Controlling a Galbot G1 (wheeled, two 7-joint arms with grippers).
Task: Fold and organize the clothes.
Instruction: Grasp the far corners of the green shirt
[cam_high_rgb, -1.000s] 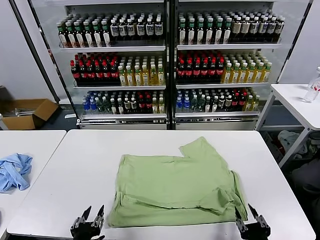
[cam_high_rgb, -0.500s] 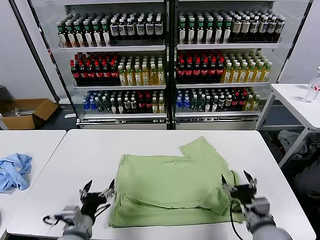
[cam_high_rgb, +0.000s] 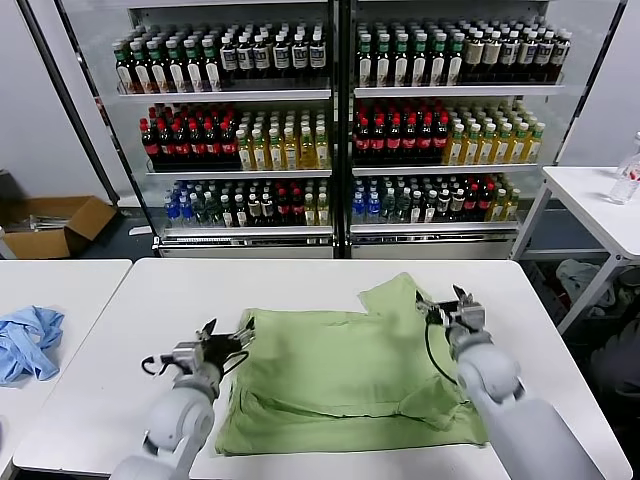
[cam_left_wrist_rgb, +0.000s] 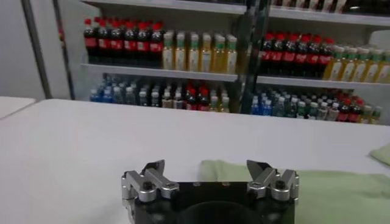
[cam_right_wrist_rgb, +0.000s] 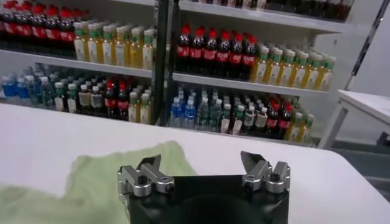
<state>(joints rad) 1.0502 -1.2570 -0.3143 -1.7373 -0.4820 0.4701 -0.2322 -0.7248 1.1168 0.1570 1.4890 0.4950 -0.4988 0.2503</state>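
Note:
Next, my left gripper grabs the pale green shirt by the corner of its long straight edge (cam_high_rgb: 252, 314), which leaves its middle (cam_high_rgb: 325, 365) free to bend for folding.
The pale green shirt (cam_high_rgb: 345, 375) lies partly folded on the white table (cam_high_rgb: 160, 300); one part sticks out at its far right corner. My left gripper (cam_high_rgb: 228, 335) is open over the shirt's far left corner. My right gripper (cam_high_rgb: 447, 300) is open over the shirt's far right part. In the left wrist view the left gripper (cam_left_wrist_rgb: 206, 167) is open, with a green edge (cam_left_wrist_rgb: 341, 192) beyond it. In the right wrist view the right gripper (cam_right_wrist_rgb: 202, 161) is open, with green cloth (cam_right_wrist_rgb: 91, 182) under one finger. Neither holds anything.
A light blue cloth (cam_high_rgb: 28, 340) lies on a second table at the left. Drink shelves (cam_high_rgb: 340, 130) stand behind the table. Another white table (cam_high_rgb: 600, 200) stands at the right, and a cardboard box (cam_high_rgb: 55, 225) sits on the floor at the left.
Both arms have reached forward from the table's near edge. The left gripper moved to the shirt's far left corner, the right gripper to its far right part. The shirt has not moved.

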